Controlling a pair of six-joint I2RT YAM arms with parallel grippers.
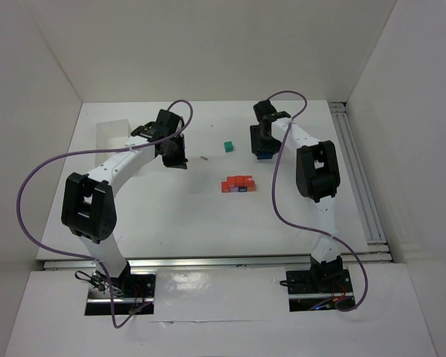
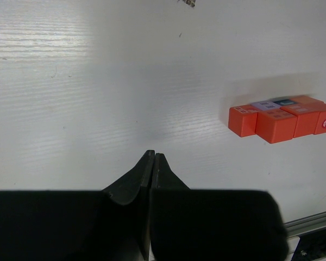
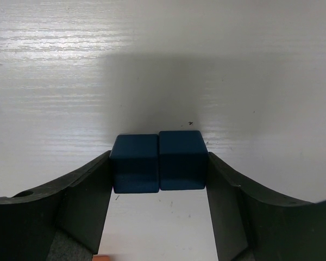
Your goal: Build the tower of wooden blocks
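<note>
Both dark blue blocks would come up together if the right gripper lifted now, because its fingers are closed against the blocks' outer sides.
Two dark blue wood blocks (image 3: pixel 135 163) (image 3: pixel 183 159) sit side by side between my right gripper's (image 3: pixel 158 166) fingers, which press on their outer faces. In the top view this gripper (image 1: pixel 264 149) is at the back right with the blue blocks (image 1: pixel 264 155) under it. A low row of red and orange blocks (image 1: pixel 238 184) lies mid-table; in the left wrist view (image 2: pixel 277 122) a pale purple block and a dark one show behind it. A teal block (image 1: pixel 227 146) stands alone behind the row. My left gripper (image 2: pixel 153 155) is shut and empty, left of the row (image 1: pixel 175 152).
A faint white rectangular tray (image 1: pixel 111 134) lies at the back left. A small dark speck (image 1: pixel 204 158) lies between the left gripper and the teal block. A metal rail (image 1: pixel 357 171) runs along the table's right edge, and white walls enclose the table.
</note>
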